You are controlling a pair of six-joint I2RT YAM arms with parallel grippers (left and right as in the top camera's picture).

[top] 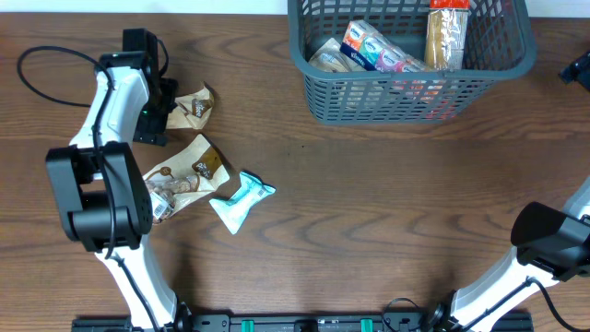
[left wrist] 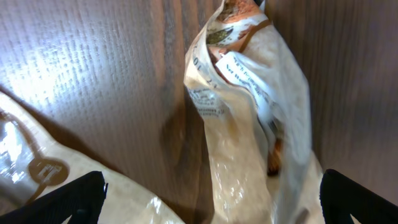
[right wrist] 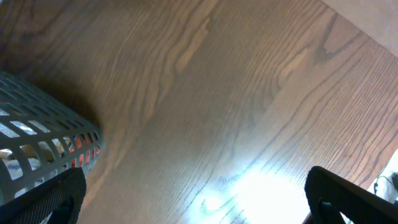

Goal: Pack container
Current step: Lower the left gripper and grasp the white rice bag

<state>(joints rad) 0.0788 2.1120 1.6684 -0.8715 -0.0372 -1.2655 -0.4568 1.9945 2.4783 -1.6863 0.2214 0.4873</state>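
Observation:
My left gripper should go lower before it closes on the small beige packet. The fingers of my left gripper are still above the packet between them.
The grey-blue mesh container stands at the back right and holds several snack packets. Its corner shows in the right wrist view. My left gripper is at the back left, open, its fingers on either side of a small beige packet. In the left wrist view the jaws straddle this crumpled packet without closing on it. My right gripper is open and empty at the far right edge, beside the container, over bare table.
A larger beige packet lies in front of the small one; its edge shows in the left wrist view. A blue-white packet lies to its right. A black cable loops at the far left.

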